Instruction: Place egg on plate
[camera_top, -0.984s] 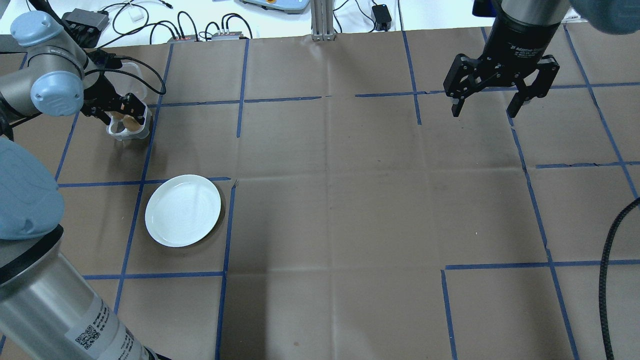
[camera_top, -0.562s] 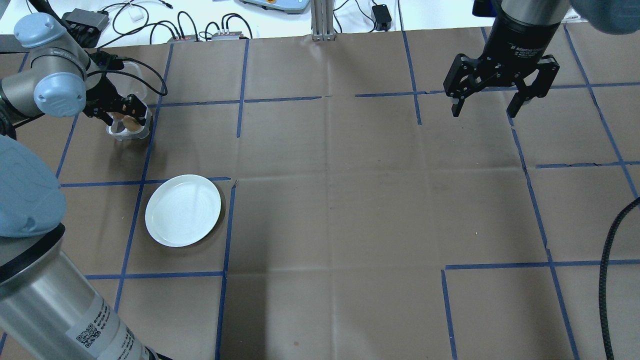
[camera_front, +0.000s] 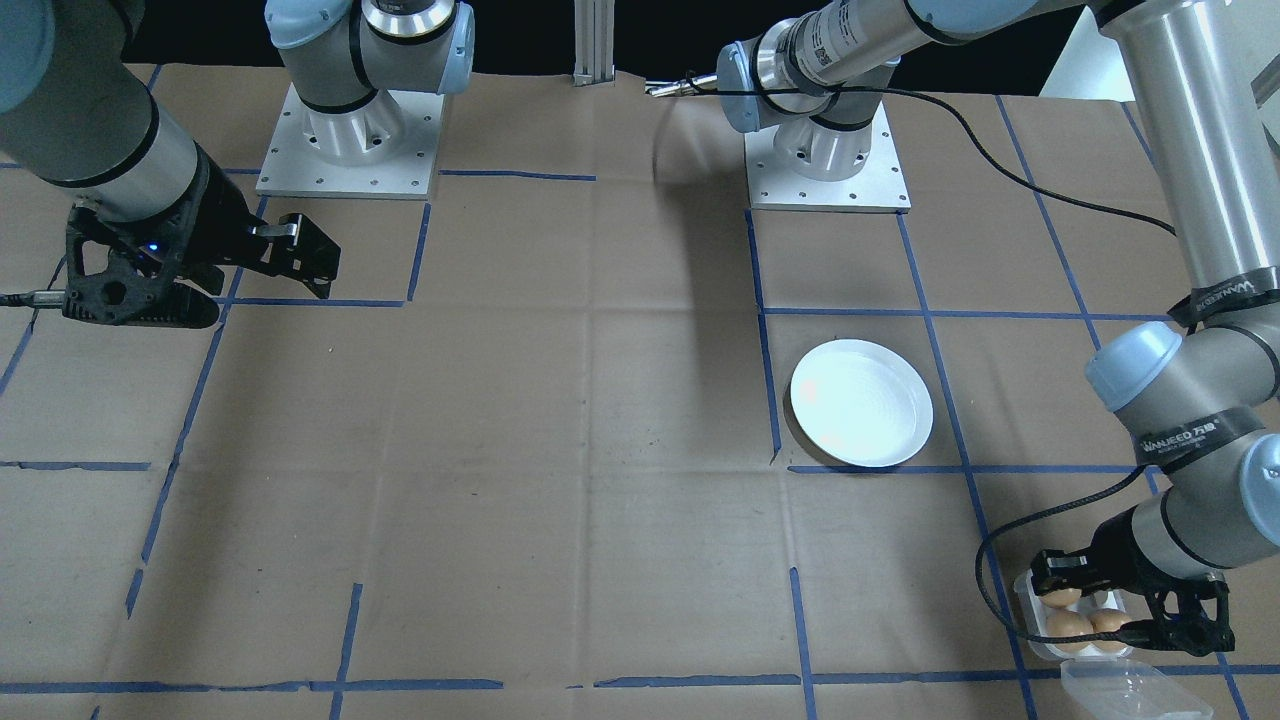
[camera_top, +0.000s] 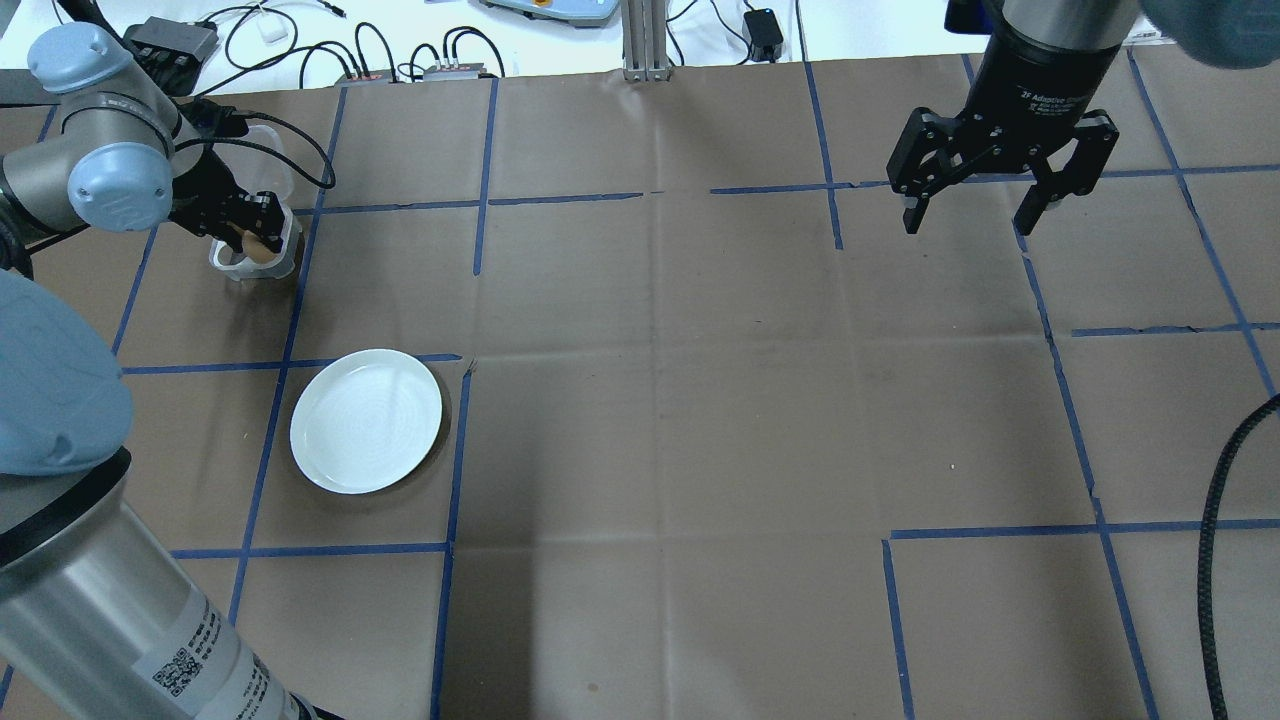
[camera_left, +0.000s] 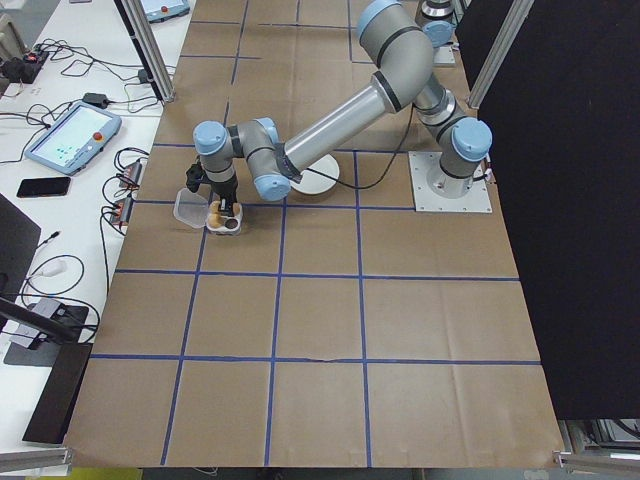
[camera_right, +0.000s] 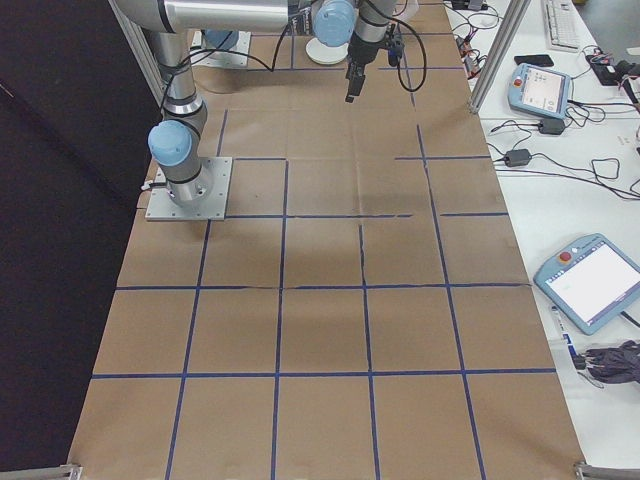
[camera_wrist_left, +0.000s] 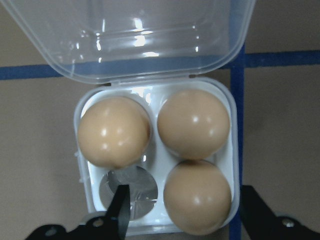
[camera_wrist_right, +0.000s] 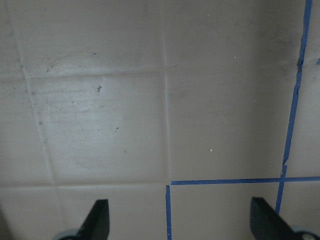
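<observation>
My left gripper picks up the brown egg by its free sides next. Another egg (camera_wrist_left: 194, 123) sits close behind it and the hole beside it is empty.
A small clear egg tray (camera_wrist_left: 155, 150) with its lid folded back holds three tan eggs. My left gripper (camera_wrist_left: 187, 212) is closing just above it, its fingers on either side of the near-right egg (camera_wrist_left: 197, 197) without touching it yet. In the overhead view the left gripper (camera_top: 250, 225) covers most of the tray (camera_top: 262, 262) at the far left. The white plate (camera_top: 366, 420) lies bare, nearer to the robot than the tray, also plate (camera_front: 861, 416). My right gripper (camera_top: 970, 222) hovers open and holding nothing over the far right of the table.
Brown paper with blue tape lines covers the table (camera_top: 660, 400). Cables and small boxes (camera_top: 400, 60) lie beyond the far edge. A black cable (camera_top: 1215, 520) hangs at the right edge. The tray's open lid (camera_front: 1135, 690) sticks out toward the operators' side.
My left gripper has sunk a little closer onto the egg tray. The right gripper and the plate have not moved.
</observation>
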